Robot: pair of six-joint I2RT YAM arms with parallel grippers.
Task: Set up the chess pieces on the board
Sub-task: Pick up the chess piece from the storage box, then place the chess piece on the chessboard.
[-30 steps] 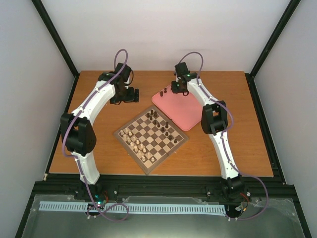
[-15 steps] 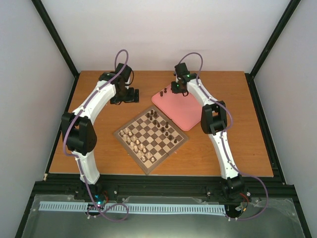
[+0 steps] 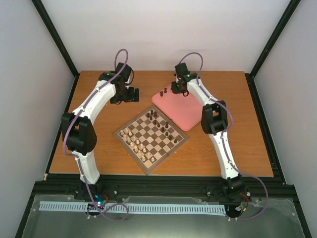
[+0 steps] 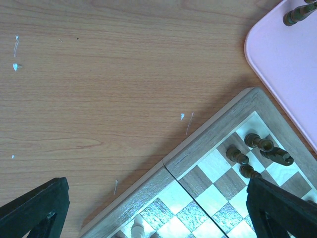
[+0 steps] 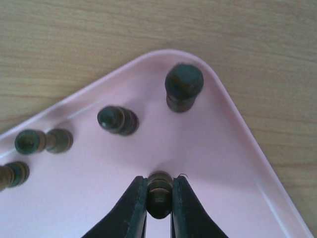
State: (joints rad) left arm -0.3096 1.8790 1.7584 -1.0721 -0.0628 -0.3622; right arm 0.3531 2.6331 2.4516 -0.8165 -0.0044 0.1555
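The head of the dark chess piece is between my closed fingers. The piece would come up off the pink tray [image 5: 218,163] if I lifted my right gripper now.
The chessboard [image 3: 170,150] lies at the table's middle, with pale chessmen on its left side and dark chess pieces [image 3: 163,127] on its right side. In the right wrist view my right gripper [image 5: 159,198] is shut on a dark chess piece [image 5: 159,196] standing on the pink tray [image 5: 218,163]. Several more dark pieces [image 5: 184,87] stand on the tray beyond it. In the top view the right gripper [image 3: 175,88] is over the tray's far corner. My left gripper [image 3: 130,95] hangs open and empty above the table left of the board's far corner [image 4: 250,96].
The pink tray [image 3: 185,114] lies right of the board, a narrow gap away from its far-right edge. Bare wooden table [image 4: 99,89] lies behind and left of the board. Black frame posts stand at the table's back corners.
The right gripper closed at the tray's far corner and stays on the piece. The left arm has not moved.
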